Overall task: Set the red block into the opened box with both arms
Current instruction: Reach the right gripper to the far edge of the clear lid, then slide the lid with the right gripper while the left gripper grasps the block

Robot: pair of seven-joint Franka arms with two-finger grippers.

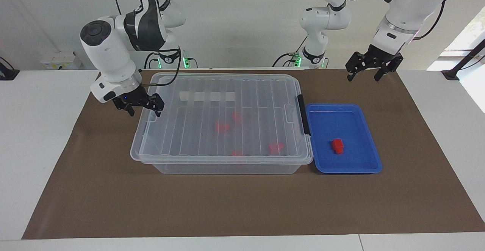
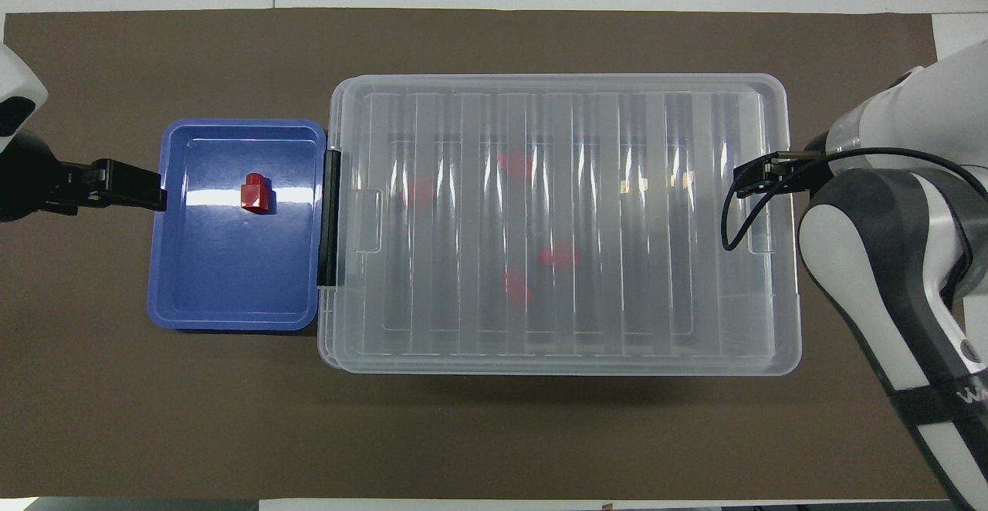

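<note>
I need to grab the lid by its end tab (image 2: 757, 221) next with my right gripper. This will open the box for the red block (image 2: 255, 193).
The small red block (image 1: 337, 146) (image 2: 255, 193) lies in the shallow blue tray (image 1: 343, 107) (image 2: 231, 322). The clear box (image 1: 227, 167) (image 2: 563, 82) stands beside the tray with its ribbed lid (image 1: 212, 91) lying flat on it. A black latch (image 1: 302, 114) (image 2: 330, 218) sits on the box's tray end. My right gripper (image 1: 145, 113) (image 2: 760, 179) is open over the lid's edge at the right arm's end of the box; I cannot tell whether it touches. My left gripper (image 1: 363, 78) (image 2: 154, 194) waits open above the mat, beside the tray.
Several red pieces (image 1: 222, 126) (image 2: 557, 255) show through the lid inside the box. A brown mat (image 1: 242, 205) covers the table. Two thinner white arms (image 1: 166, 27) (image 1: 322, 19) with green lights stand at the robots' edge of the table.
</note>
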